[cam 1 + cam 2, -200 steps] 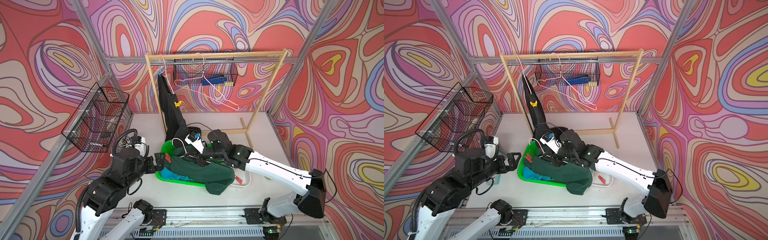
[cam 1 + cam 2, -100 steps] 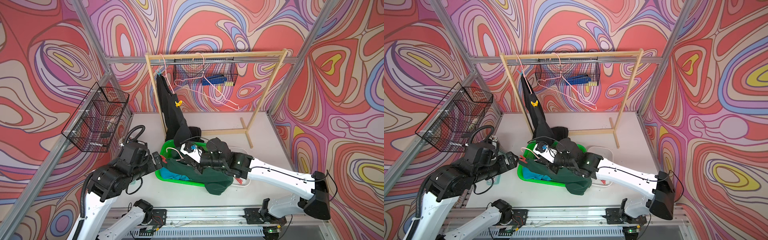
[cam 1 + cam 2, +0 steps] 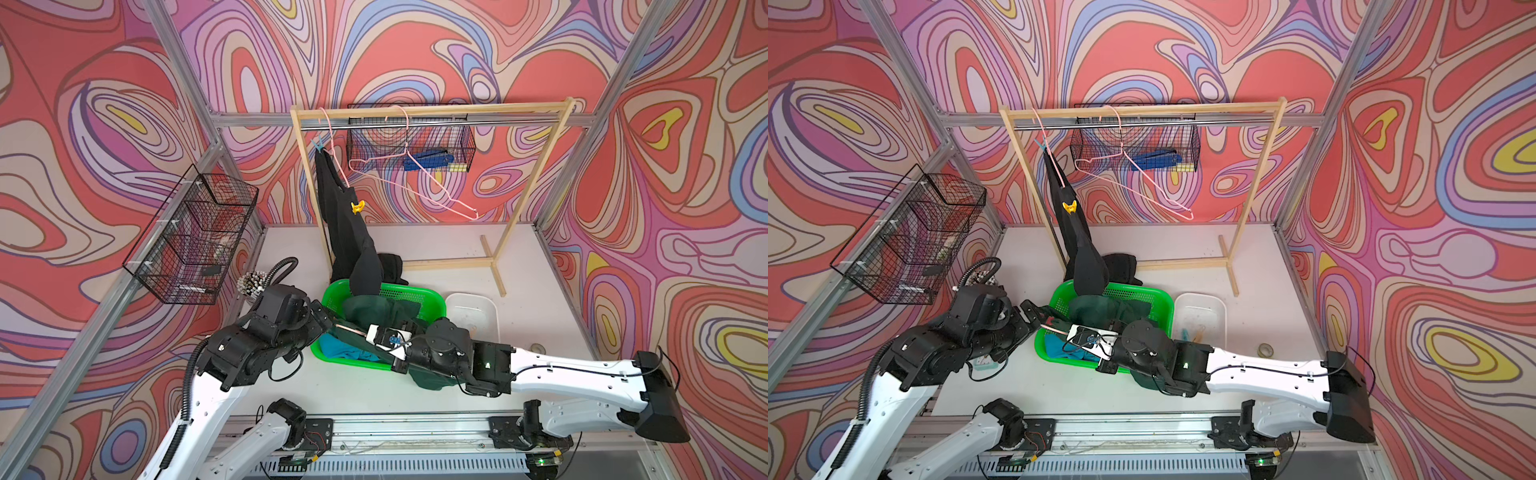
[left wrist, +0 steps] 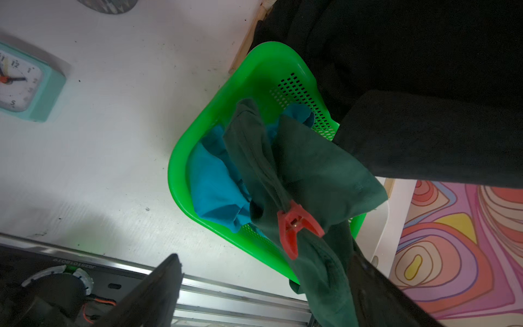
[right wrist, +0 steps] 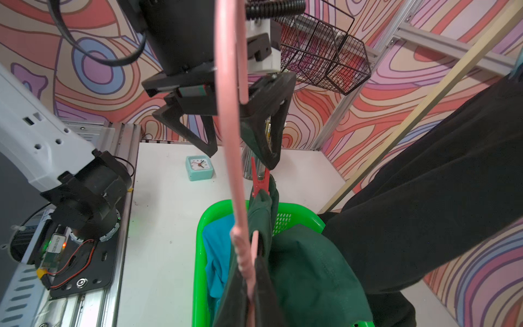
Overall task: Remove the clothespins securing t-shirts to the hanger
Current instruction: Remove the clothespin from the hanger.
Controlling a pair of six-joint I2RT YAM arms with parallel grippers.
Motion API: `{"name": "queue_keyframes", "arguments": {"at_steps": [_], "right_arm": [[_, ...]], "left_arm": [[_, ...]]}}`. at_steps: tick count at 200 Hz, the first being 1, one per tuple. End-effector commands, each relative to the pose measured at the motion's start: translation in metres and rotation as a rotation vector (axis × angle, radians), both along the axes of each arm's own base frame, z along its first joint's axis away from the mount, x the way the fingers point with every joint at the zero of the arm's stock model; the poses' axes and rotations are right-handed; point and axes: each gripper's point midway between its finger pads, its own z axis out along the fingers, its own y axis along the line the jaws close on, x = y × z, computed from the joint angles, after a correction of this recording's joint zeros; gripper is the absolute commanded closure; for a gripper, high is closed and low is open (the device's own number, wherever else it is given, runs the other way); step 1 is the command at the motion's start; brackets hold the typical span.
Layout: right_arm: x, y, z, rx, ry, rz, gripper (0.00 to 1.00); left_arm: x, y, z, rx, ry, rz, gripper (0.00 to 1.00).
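My left gripper should next grab the red clothespin point(image 3: 1049, 321) across its two spread handle ends, so closing opens it. The clothespin can then come off the t-shirt point(image 3: 1097, 308).
My right gripper point(image 5: 249, 300) is shut on a pink hanger point(image 5: 232, 170) carrying the dark green t-shirt point(image 5: 305, 277), held over the green basket point(image 3: 432, 301). A red clothespin point(image 4: 295, 226) pins that shirt to the hanger. My left gripper point(image 5: 243, 157) is open at the basket's left corner, its fingers just short of the red clothespin point(image 5: 259, 181). The turquoise t-shirt point(image 4: 215, 186) lies in the basket. The black t-shirt point(image 3: 345, 232) hangs from another pink hanger on the rack, held by a yellow clothespin point(image 3: 357, 206) and a light blue one point(image 3: 318, 144).
A wooden rack point(image 3: 432, 111) holds an empty pink hanger point(image 3: 415, 174). A white tray point(image 3: 1219, 311) with loose clothespins sits right of the basket. Wire baskets hang on the left wall point(image 3: 195, 237) and the back wall point(image 3: 457, 145). A teal clock point(image 4: 25, 82) stands by my left arm.
The right gripper has pulled the hanger and green shirt toward the front. The left gripper has stayed near the basket's corner and turned, the red clothespin just beyond its fingertips.
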Motion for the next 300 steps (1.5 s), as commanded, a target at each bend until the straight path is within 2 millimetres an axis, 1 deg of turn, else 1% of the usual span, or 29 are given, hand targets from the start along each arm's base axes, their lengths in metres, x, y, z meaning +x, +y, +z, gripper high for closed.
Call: {"name": "queue_keyframes", "arguments": {"at_steps": [1, 16, 27, 51, 76, 93, 139, 159, 175, 191, 217, 242, 279, 300], "right_arm": [[0.002, -0.004, 0.024, 0.068, -0.101, -0.058, 1.00], [-0.004, -0.002, 0.024, 0.062, -0.139, -0.067, 1.00], [-0.008, 0.000, 0.020, 0.044, -0.165, -0.073, 1.00], [-0.011, 0.003, 0.014, 0.024, -0.192, -0.091, 1.00], [-0.017, 0.001, 0.021, 0.067, -0.171, -0.073, 1.00], [-0.016, 0.000, 0.018, 0.058, -0.169, -0.082, 1.00], [-0.018, 0.001, 0.012, 0.035, -0.173, -0.092, 1.00], [-0.019, 0.002, 0.010, 0.026, -0.167, -0.092, 1.00], [-0.019, 0.002, 0.008, 0.023, -0.169, -0.094, 1.00], [-0.019, 0.003, 0.009, 0.025, -0.171, -0.094, 1.00], [-0.018, 0.005, 0.008, 0.016, -0.168, -0.095, 1.00], [-0.019, 0.004, 0.006, 0.014, -0.167, -0.098, 1.00], [-0.020, -0.001, 0.009, 0.032, -0.157, -0.096, 1.00], [-0.020, -0.001, 0.007, 0.024, -0.156, -0.098, 1.00]], "left_arm": [[0.006, 0.004, 0.004, -0.072, -0.020, 0.123, 0.06], [0.005, 0.006, 0.003, -0.094, -0.022, 0.157, 0.05], [0.004, 0.009, 0.001, -0.108, -0.026, 0.189, 0.06], [0.004, 0.016, 0.000, -0.125, -0.044, 0.244, 0.06], [0.007, 0.011, -0.008, -0.166, -0.032, 0.261, 0.16], [0.010, 0.006, -0.012, -0.199, -0.024, 0.265, 0.21], [0.014, -0.001, -0.021, -0.252, -0.008, 0.281, 0.28], [0.014, -0.004, -0.020, -0.286, -0.011, 0.283, 0.30], [0.012, 0.001, -0.017, -0.275, -0.027, 0.295, 0.36], [0.009, 0.006, -0.016, -0.255, -0.030, 0.306, 0.39], [0.007, 0.006, -0.014, -0.273, -0.031, 0.315, 0.39], [0.009, 0.006, -0.011, -0.270, -0.040, 0.307, 0.48], [0.012, 0.004, -0.014, -0.275, -0.037, 0.308, 0.60], [0.015, 0.002, -0.015, -0.280, -0.038, 0.305, 0.63]]}}
